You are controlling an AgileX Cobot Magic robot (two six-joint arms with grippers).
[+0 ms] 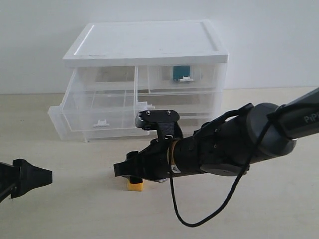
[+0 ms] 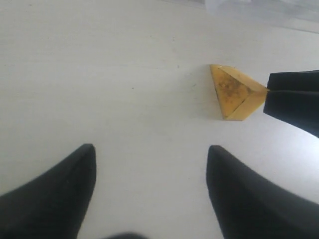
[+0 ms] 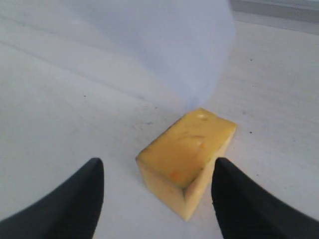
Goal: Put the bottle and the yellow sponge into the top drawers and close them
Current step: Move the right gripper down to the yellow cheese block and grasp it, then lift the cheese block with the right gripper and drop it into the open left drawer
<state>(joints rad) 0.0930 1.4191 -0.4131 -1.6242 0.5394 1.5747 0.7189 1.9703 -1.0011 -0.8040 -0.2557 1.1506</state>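
My right gripper is to hold the yellow sponge by its long sides next, to put it in the top drawer.
The yellow sponge lies on the table in front of the drawer unit. My right gripper reaches across the middle and hangs just over it. In the right wrist view the right gripper is open, one finger on each side of the sponge, not touching it. The left gripper waits open and empty at the left; from the left wrist view the sponge shows ahead. The top left drawer is pulled out. The bottle shows through the shut top right drawer.
The white-topped drawer unit stands at the back against a white wall. The open drawer juts toward the front left, close above the right wrist. A black cable loops down from the right arm to the table.
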